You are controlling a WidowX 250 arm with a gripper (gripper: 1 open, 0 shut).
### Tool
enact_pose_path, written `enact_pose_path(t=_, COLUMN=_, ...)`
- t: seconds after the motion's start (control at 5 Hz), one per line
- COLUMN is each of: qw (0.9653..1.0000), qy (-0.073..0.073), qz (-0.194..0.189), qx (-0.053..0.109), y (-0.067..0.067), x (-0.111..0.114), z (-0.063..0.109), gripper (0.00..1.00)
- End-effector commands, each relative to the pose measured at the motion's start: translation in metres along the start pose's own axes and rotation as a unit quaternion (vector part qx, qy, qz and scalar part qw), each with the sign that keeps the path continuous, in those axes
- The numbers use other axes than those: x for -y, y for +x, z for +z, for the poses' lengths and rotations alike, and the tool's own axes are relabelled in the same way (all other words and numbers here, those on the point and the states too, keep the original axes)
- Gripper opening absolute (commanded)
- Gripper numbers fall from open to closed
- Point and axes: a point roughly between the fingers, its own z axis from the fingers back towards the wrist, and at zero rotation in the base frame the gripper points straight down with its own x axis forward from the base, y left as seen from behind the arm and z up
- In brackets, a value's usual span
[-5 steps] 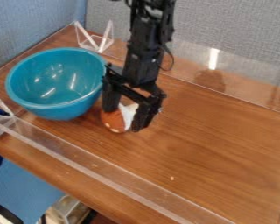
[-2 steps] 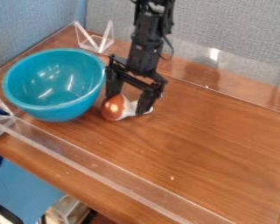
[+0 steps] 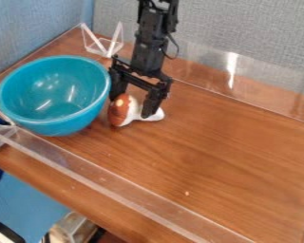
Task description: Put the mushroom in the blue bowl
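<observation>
The mushroom needs to go in the blue bowl (image 3: 46, 93). My gripper should hold it by its white stem (image 3: 151, 115) next.
The mushroom (image 3: 126, 112) lies on its side on the wooden table, orange-brown cap toward the bowl and white stem pointing right. My gripper (image 3: 138, 98) hangs over it, pointing steeply down, open, with one black finger (image 3: 117, 96) at the cap side and the other at the stem side. Nothing is gripped. The blue bowl (image 3: 46, 93) sits at the left, glossy turquoise and empty, its rim close to the mushroom's cap.
A clear acrylic wall (image 3: 104, 196) runs along the table's front edge and another stands at the back right (image 3: 243, 71). A clear acrylic bracket (image 3: 110, 41) sits behind the bowl. Bare wood (image 3: 218, 142) spreads to the right.
The gripper has moved up the picture and left, staying open over the mushroom. The mushroom has shifted slightly back, and the bowl left and slightly toward the front.
</observation>
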Motion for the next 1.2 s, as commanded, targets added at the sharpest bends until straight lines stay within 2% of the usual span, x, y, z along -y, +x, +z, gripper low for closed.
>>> enact_pose_path(t=0.0, qw=0.9995, qy=-0.001, qz=0.023, qx=0.020, y=0.006, x=-0.017, z=0.019, gripper=1.00)
enact_pose_path(t=0.4, qw=0.9997, qy=-0.002, qz=0.017, qx=0.019, y=0.015, x=-0.012, z=0.027, gripper=1.00)
enact_pose_path(t=0.8, qw=0.9998, qy=-0.003, qz=0.008, qx=0.016, y=0.028, x=0.011, z=0.015, gripper=1.00)
enact_pose_path(t=1.0, qw=0.9998, qy=-0.007, qz=0.015, qx=0.015, y=0.033, x=0.017, z=0.012, gripper=1.00)
